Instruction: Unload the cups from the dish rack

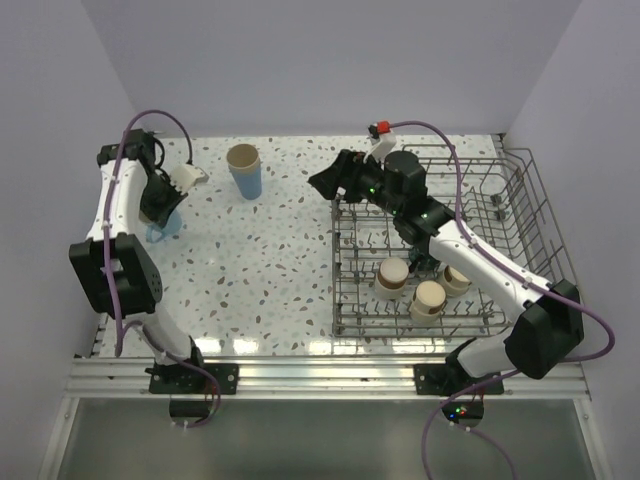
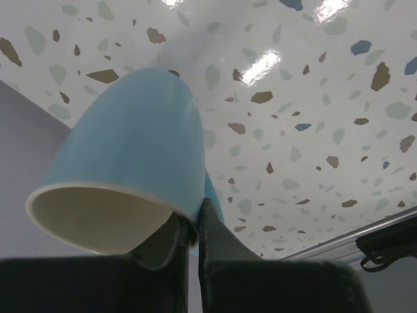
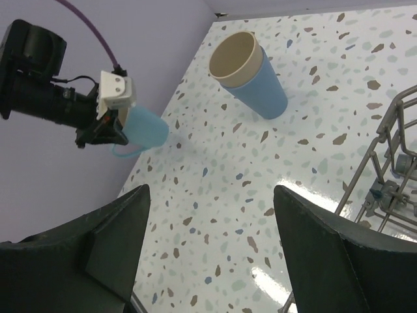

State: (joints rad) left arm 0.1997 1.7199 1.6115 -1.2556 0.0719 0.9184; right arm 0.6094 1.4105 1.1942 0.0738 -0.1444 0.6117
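Observation:
My left gripper should lower the tilted mug about 6 cm first before letting go, since its base is above the table and the mug would drop onto the table unsettled if I opened now.
My left gripper [image 1: 163,207] is shut on the rim of a light blue handled mug [image 1: 165,230], held tilted low over the table at the far left. In the left wrist view the fingers [image 2: 215,241] pinch the mug's [image 2: 137,150] wall. A light blue tumbler [image 1: 246,176] with a beige tumbler nested inside stands at the back. My right gripper [image 1: 325,183] is open and empty over the table by the dish rack's [image 1: 520,200] far left corner. Three short beige-and-brown cups [image 1: 392,277] sit in the rack's front. The dark teal mug is partly hidden in the rack beneath my right arm.
The right wrist view shows the nested tumblers [image 3: 251,75], the mug [image 3: 144,128] in the left gripper [image 3: 107,134], and the rack's corner [image 3: 391,163]. Purple walls close the left and back sides. The right arm [image 1: 470,250] lies across the rack.

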